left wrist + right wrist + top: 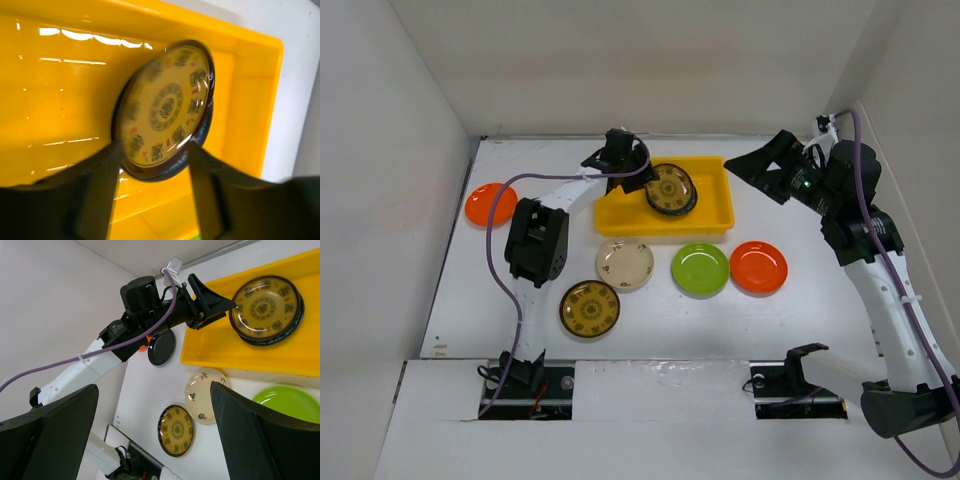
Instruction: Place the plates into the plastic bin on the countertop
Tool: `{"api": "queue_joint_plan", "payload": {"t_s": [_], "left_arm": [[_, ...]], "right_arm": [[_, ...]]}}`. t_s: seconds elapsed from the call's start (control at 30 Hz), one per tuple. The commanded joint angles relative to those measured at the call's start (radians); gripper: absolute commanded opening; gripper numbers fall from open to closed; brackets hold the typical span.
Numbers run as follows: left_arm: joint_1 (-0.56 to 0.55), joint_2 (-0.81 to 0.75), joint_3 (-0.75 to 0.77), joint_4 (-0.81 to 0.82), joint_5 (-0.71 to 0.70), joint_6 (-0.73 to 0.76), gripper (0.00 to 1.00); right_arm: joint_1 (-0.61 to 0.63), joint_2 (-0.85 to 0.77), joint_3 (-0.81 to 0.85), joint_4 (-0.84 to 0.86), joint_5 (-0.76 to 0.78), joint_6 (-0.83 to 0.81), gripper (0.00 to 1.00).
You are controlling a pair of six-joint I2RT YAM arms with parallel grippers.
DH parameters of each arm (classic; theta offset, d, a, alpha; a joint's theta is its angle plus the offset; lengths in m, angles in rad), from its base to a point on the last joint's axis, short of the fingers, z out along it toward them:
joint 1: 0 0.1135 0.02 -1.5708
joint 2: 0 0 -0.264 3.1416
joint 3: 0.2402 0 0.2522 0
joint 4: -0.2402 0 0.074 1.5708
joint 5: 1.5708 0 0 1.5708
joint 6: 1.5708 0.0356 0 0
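Observation:
The black plate's base should stay free to settle onto the stacked plates, so my left gripper will reach the plate and grab it by its rim.
The yellow plastic bin (708,215) stands at the back of the white countertop (520,290). In it a brown-gold plate (671,188) lies on a dark blue-rimmed plate (296,324). My left gripper (638,175) is open at this plate's (167,107) near rim, one finger (100,190) on each side, holding nothing. On the countertop lie an orange plate (490,204), a cream plate (625,264), a green plate (700,269), a second orange plate (758,267) and a second brown-gold plate (589,309). A black plate (161,347) lies under the left arm. My right gripper (752,172) is wide open and empty, raised to the right of the bin.
White walls close in the countertop on the left, back and right. The left arm (535,240) reaches over the countertop's left half, trailing a purple cable (495,250). The arm bases (525,380) sit at the near edge.

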Motion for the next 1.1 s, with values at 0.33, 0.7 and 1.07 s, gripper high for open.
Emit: {"api": "queue_joint_plan", "payload": {"t_s": [0.33,0.7,1.07], "left_arm": [[0.037,-0.408,-0.121,-0.222,-0.391,-0.063,1.0],[0.471,-0.807,-0.807,-0.074,-0.45,-0.367,1.0],[0.545,-0.571,-0.824,-0.037,-0.439,-0.387,0.96]], "right_arm": [[-0.007,-0.019,0.01,0.001,0.013,-0.042,1.0],[0.024,-0.001,-0.057,0.048,-0.043,-0.062,1.0],[0.042,-0.001,-0.105,0.09,-0.106,-0.062,1.0]]}}
